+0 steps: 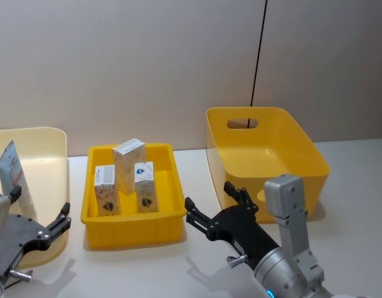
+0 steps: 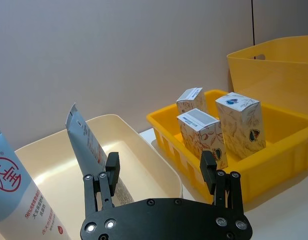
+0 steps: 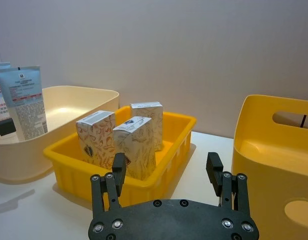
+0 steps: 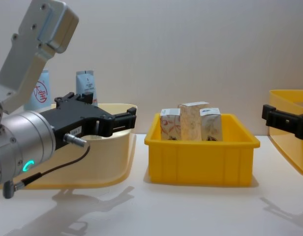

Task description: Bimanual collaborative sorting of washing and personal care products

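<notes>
The tube's lower end is closed in by the cream bin's side, so my left gripper should next pick up the tube by its light-blue upper half (image 1: 12, 167) (image 3: 24, 89).
Three small white cartons (image 1: 129, 177) with orange-brown pattern stand in the yellow tray (image 1: 132, 231) at the middle. A light-blue squeeze tube (image 2: 86, 150) and a whitish container with a red round mark (image 2: 16, 200) stand upright in the cream bin (image 2: 144, 157) on the left. My left gripper (image 1: 41, 205) hovers open and holds nothing at the cream bin's near side, just in front of the tube. Right of the tray's front corner, my right gripper (image 1: 209, 195) is also open with nothing between its fingers, and faces the cartons (image 3: 135, 147).
A deep yellow bin with a handle slot (image 1: 265, 155) stands at the right, close behind my right gripper. A plain wall runs behind the table. Bare table lies in front of the tray and between the tray and the deep bin.
</notes>
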Robot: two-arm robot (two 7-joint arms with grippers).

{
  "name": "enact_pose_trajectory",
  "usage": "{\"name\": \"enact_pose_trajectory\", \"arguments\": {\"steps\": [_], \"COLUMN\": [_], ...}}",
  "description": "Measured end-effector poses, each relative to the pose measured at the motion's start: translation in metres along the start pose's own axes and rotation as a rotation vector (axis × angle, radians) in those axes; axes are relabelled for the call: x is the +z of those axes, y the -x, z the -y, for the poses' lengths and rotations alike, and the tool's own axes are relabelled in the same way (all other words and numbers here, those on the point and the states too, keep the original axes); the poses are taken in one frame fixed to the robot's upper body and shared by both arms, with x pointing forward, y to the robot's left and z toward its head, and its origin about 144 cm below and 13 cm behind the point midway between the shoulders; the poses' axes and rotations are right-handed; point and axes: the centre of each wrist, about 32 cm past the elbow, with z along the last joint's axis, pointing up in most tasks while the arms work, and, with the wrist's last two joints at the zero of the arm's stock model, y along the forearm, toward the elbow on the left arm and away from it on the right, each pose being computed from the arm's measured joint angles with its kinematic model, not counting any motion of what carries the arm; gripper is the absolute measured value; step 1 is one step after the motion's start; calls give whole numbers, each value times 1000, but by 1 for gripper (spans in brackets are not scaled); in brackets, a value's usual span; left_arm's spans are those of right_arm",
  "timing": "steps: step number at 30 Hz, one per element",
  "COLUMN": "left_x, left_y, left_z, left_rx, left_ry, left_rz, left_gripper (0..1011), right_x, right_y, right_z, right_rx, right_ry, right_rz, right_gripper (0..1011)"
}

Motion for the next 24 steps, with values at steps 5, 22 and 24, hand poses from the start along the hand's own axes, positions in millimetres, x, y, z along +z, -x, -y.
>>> {"name": "enact_pose_trajectory", "arguments": {"steps": [5, 22, 24], "left_x": [0, 0, 0], "left_y": [0, 0, 0], "left_z": [0, 0, 0], "left_rx": [0, 0, 0], "left_ry": [0, 0, 0], "left_rz": [0, 0, 0], "left_gripper": [1003, 1003, 1003], "right_x": [0, 0, 0], "right_y": [0, 0, 0], "right_z": [0, 0, 0], "right_rx": [0, 0, 0], "right_ry": [0, 0, 0], "right_rz": [0, 0, 0], "right_gripper": [1001, 1001, 1001]}}
